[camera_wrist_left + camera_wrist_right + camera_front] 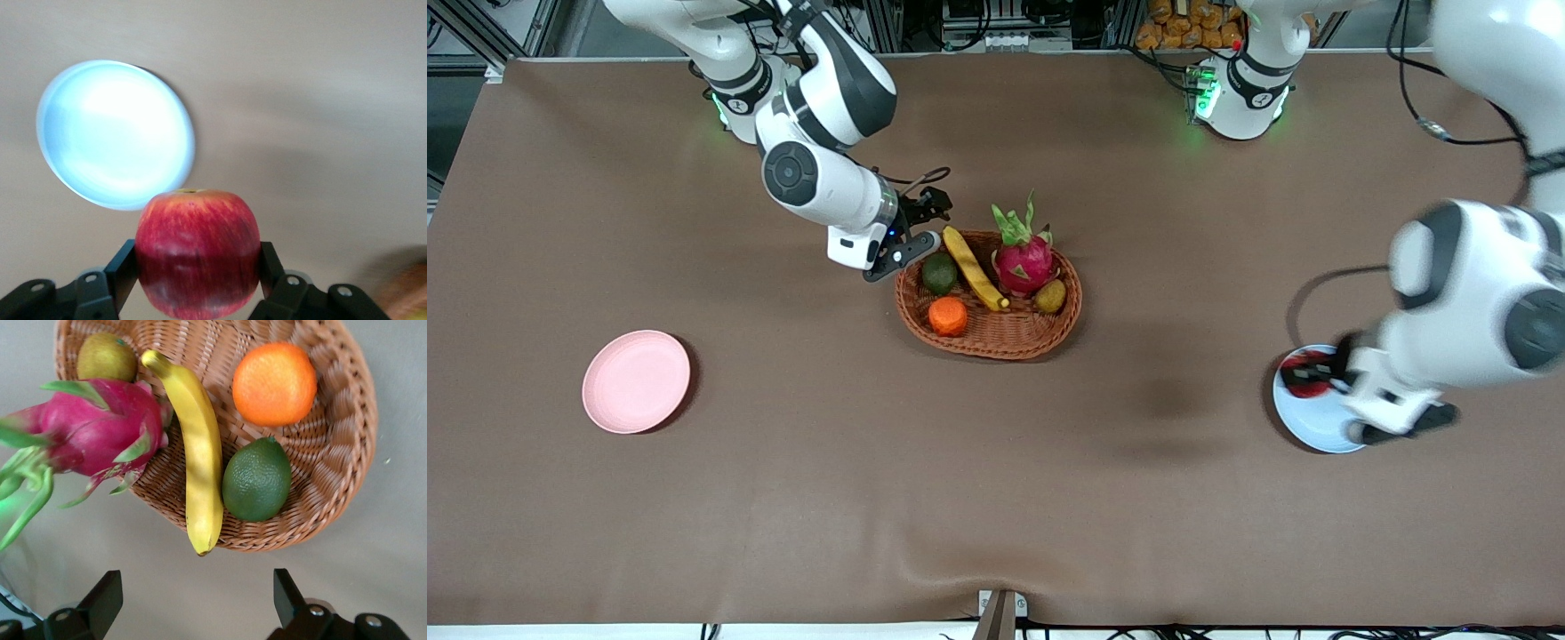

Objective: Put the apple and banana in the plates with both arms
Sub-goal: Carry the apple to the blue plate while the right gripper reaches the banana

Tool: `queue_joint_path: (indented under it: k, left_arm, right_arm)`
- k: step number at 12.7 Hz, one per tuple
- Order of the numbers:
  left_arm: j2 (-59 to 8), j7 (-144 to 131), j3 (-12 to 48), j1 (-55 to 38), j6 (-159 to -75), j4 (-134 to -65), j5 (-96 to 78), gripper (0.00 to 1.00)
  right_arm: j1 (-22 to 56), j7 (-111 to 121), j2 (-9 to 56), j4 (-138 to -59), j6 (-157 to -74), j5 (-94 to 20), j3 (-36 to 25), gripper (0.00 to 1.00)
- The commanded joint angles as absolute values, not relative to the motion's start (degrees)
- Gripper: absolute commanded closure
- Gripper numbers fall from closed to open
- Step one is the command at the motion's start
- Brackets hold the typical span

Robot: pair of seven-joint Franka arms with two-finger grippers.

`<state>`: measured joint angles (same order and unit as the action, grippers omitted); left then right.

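Observation:
Next, my right gripper grabs the yellow banana by its dark-tipped end [951,234]. Then the banana goes in the pink plate [636,381].
My left gripper [1316,375] is shut on the red apple [1305,373] and holds it in the air over the rim of the light blue plate [1307,420]. In the left wrist view the apple [197,250] sits between the fingers of the left gripper [198,267], with the blue plate [113,133] below. My right gripper [921,228] is open and empty over the table beside the basket. The yellow banana [974,268] lies in the basket; in the right wrist view its [200,467] end points at the right gripper [193,593]. The pink plate [636,381] lies empty toward the right arm's end.
The brown wicker basket [996,347] at mid-table also holds a magenta dragon fruit [1024,258], an orange [948,316], a dark green fruit [939,273] and a small brownish fruit [1050,296]. The brown table [996,498] is bare between basket and plates.

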<state>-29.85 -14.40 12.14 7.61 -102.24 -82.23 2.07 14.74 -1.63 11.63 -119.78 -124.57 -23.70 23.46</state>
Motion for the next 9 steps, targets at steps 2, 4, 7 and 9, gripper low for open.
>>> queue_joint_path:
  k: [2, 4, 7, 9]
  left_arm:
    - [-37.33, 2.17, 13.36, 17.47, -108.88, -82.97, 2.46, 1.00]
    - [-40.42, 5.70, 13.36, 19.33, -112.83, -82.97, 2.37, 1.00]
    - [-43.41, 5.98, 13.36, 19.42, -115.57, -82.88, 1.58, 1.00]
    - [-44.12, 5.71, 13.36, 19.34, -115.66, -82.79, 0.18, 0.62]
  right_arm:
    - [16.43, -4.57, 15.82, -119.71, -128.76, -24.35, 23.20, 0.00]
    - [17.57, -7.19, 17.39, -119.62, -128.93, -24.26, 23.29, 0.00]
    - [18.63, -8.79, 19.33, -119.62, -129.11, -24.26, 23.20, 0.14]
    - [18.98, -10.10, 20.30, -119.62, -129.11, -24.26, 23.20, 0.18]
